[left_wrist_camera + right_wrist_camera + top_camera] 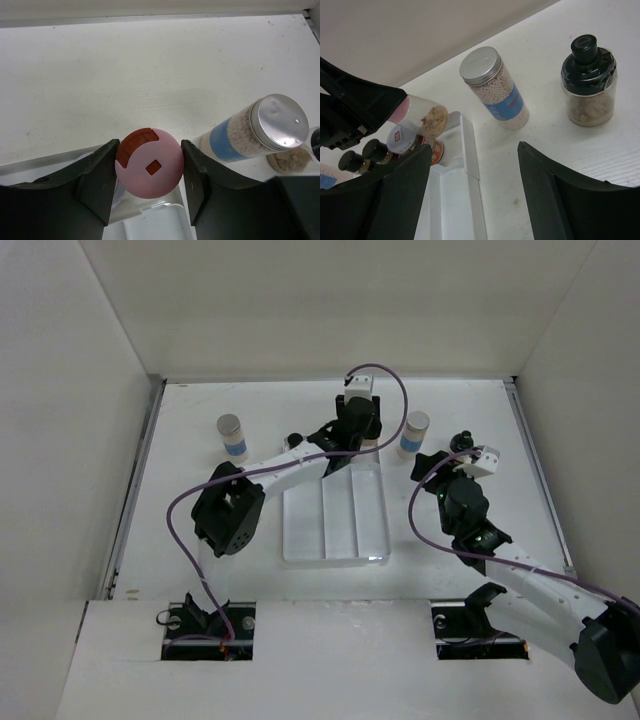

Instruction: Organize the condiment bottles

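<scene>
The pink-capped bottle (149,162) hangs upright above the tray's far end and would fall in and tip if released now, so my left gripper stays closed on it. It should lower about 7 cm first, then let go.
My left gripper (150,175) is shut on the pink-capped bottle (149,162), its fingers on either side of the cap. In the right wrist view the bottle (425,117) hangs tilted over the far end of the clear divided tray (470,150). A pale cylinder with a grey lid and blue label (495,90) stands just right of the tray. A black-capped jar (587,80) stands further right. My right gripper (475,200) is open and empty above the table beside the tray. The second pale cylinder (232,437) stands at the far left.
A white-capped bottle with a red label (402,140) and two small dark black-capped bottles (374,150) stand at the tray's far end. The tray (335,558) lies in mid-table. The left arm (290,465) reaches across it. White walls enclose the table.
</scene>
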